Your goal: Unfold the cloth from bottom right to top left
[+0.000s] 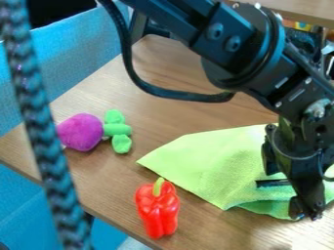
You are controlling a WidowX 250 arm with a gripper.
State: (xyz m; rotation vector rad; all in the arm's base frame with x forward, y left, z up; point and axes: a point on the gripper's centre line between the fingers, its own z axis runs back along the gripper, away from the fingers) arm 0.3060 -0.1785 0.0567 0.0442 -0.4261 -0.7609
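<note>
My gripper will unfold the cloth (212, 163) across the table, so it will next pick the cloth up by the folded-over corner of its upper layer.
The black gripper (287, 192) hangs low over the right part of the yellow-green cloth (212, 163). It is open, one finger standing over the cloth and the other lower right, by the cloth's front edge. The cloth lies on the table with a pointed corner towards the left. Along its front edge a darker green layer shows beneath the upper one. Part of the cloth's right side is hidden behind the gripper and arm.
A red toy pepper (157, 209) lies in front of the cloth's left part. Farther left is a purple toy vegetable (81, 132) with green leaves. The wooden table (163, 63) has its edge along the left, and a braided cable hangs across the view.
</note>
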